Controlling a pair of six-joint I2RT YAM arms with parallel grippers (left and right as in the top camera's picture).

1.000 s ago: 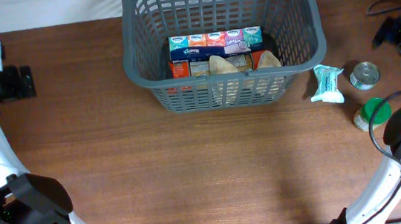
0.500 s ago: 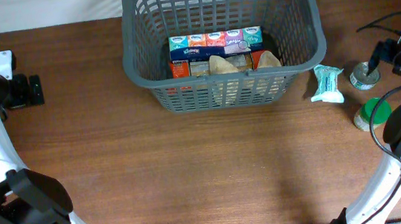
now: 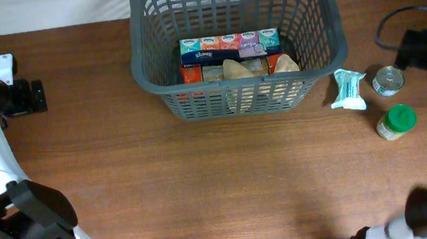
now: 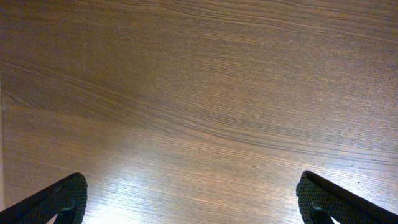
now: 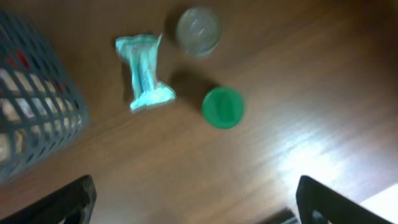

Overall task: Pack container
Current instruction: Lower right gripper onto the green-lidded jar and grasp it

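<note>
The slotted basket should get the green-lidded jar (image 3: pixel 395 122) (image 5: pixel 222 107), so my right gripper should next take the jar from above by its lid.
The dark grey slotted basket (image 3: pixel 138 64) stands at the back middle of the table. It holds a tissue pack, orange boxes and pale bags. Its corner shows in the right wrist view (image 5: pixel 43 112). A teal packet (image 3: pixel 348 89), a tin can (image 3: pixel 388 80) and a green-lidded jar (image 3: pixel 395 122) lie on the table to its right. They also show in the right wrist view: the packet (image 5: pixel 144 71), the can (image 5: pixel 198 30) and the jar (image 5: pixel 222 107). My right gripper (image 3: pixel 419 50) hovers open and empty just right of the can (image 5: pixel 199 205). My left gripper (image 3: pixel 30 97) is open and empty over bare wood at far left (image 4: pixel 199 202).
The wooden table (image 3: pixel 205 192) runs across the front. A black cable (image 3: pixel 386 26) loops at the back right near my right arm. The table's front edge shows pale in the right wrist view (image 5: pixel 382 202).
My right gripper has risen near the right edge, high up and just right of the can. My left gripper shifted slightly right, then stayed still.
</note>
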